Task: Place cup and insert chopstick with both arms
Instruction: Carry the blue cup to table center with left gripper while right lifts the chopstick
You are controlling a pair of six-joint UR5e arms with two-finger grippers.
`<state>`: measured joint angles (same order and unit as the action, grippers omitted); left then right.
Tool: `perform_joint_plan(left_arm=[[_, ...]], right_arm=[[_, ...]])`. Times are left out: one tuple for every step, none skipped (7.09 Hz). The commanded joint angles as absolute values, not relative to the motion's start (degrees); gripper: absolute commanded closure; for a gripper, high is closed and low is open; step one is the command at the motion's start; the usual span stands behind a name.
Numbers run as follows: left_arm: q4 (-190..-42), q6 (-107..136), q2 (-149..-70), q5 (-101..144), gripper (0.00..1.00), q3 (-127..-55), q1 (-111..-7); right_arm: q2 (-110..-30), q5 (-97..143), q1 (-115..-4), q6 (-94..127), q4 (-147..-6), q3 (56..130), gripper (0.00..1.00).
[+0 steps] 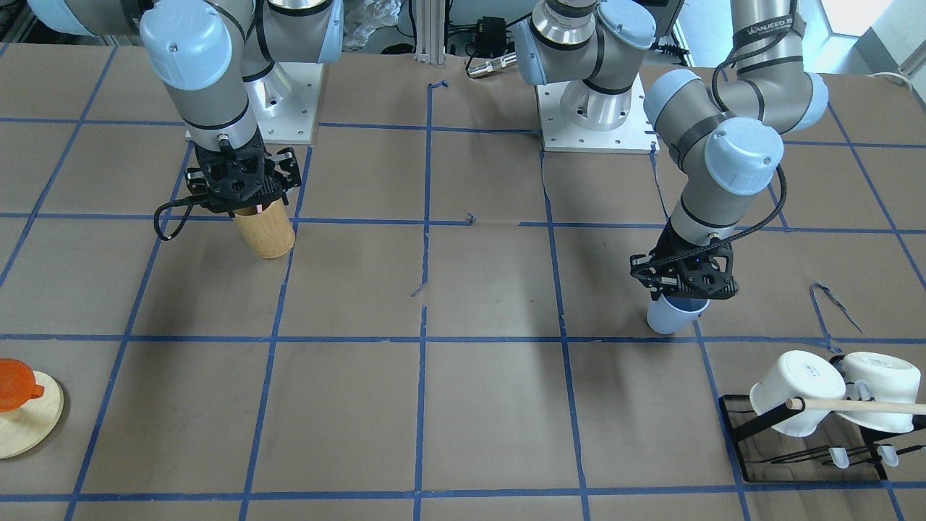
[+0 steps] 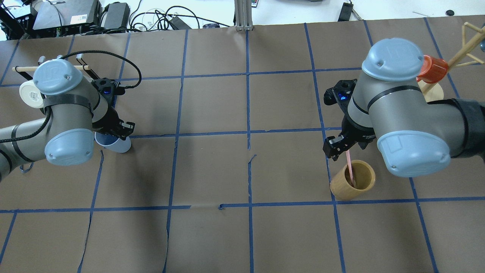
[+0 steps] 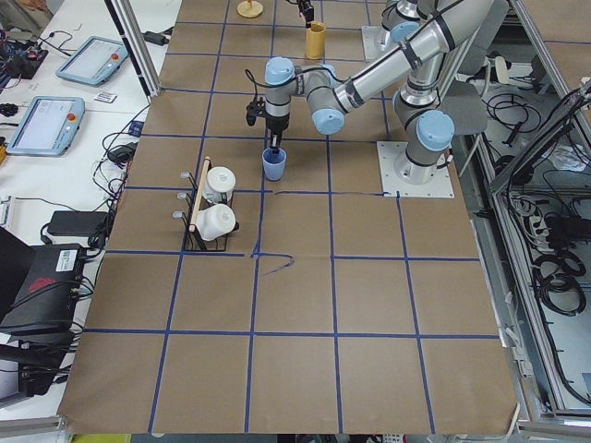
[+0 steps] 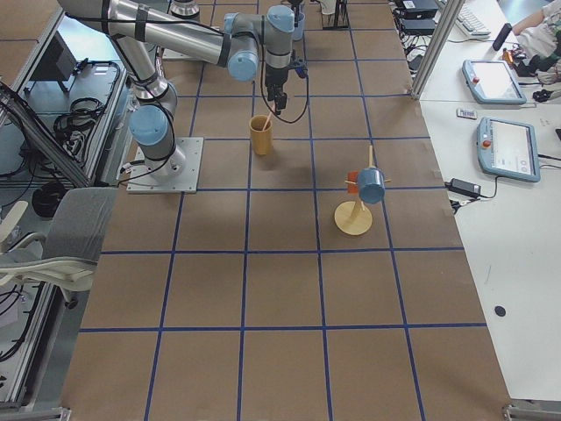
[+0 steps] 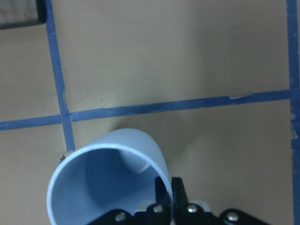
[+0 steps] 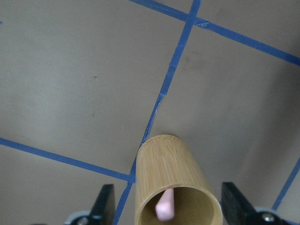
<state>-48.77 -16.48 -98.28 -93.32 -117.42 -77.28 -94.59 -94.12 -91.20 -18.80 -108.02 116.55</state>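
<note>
My right gripper is about to grab the pink chopstick by its exposed upper end (image 6: pixel 165 206), so that it can put the chopstick into the pale blue cup.
The pale blue cup (image 1: pixel 669 316) hangs tilted in my left gripper (image 1: pixel 684 295), which is shut on its rim; its base is at or just above the paper. In the left wrist view the fingertips (image 5: pixel 163 188) pinch the cup (image 5: pixel 108 168) wall. It also shows in the overhead view (image 2: pixel 118 145) under the left gripper (image 2: pixel 115 132). My right gripper (image 2: pixel 341 147) is open directly above the tan bamboo cylinder (image 2: pixel 354 185). A pink chopstick (image 2: pixel 351 170) leans inside it. In the right wrist view the chopstick (image 6: pixel 165 206) sits between wide-apart fingers (image 6: pixel 105 206), untouched.
A black rack (image 1: pixel 745 420) with two white mugs (image 1: pixel 796 391) and a long wooden rod (image 1: pixel 868 407) stands beside the left arm. A wooden stand (image 1: pixel 29 423) with an orange cup (image 1: pixel 14 383) stands on the right arm's side. Blue tape grids the brown paper.
</note>
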Motion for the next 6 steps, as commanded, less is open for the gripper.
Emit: perform_joint_plan(left_arm=[[-53.1,-3.5,-99.1,-92.2,1.0,-111.8,-81.6],[-53.3,0.3,-100.1,-91.4,1.0,-109.5,-87.7],[-53.3,6.4,-101.8,-91.0,1.0,-106.3,-92.7],[-52.9,10.2,-104.6,-86.4,1.0,-101.6,-96.0],[-53.4,12.6,-108.1,-85.5,1.0,-96.0,-98.2],[-53.7,13.4,-112.4,-85.4,1.0,-90.8,-101.8]], right_arm=[[-94.4,-94.3,-91.1,-19.6,-107.9,116.5,0.37],[-94.3,-94.0,-91.1,-19.4,-108.0,115.9,0.39],[-94.1,-93.7,-91.1,-19.1,-107.8,114.9,0.46],[-94.2,-93.6,-91.1,-19.2,-107.7,114.6,0.71],[-94.2,-93.6,-91.1,-19.2,-107.7,114.5,0.77],[-94.3,-93.6,-91.1,-19.3,-107.6,114.4,0.82]])
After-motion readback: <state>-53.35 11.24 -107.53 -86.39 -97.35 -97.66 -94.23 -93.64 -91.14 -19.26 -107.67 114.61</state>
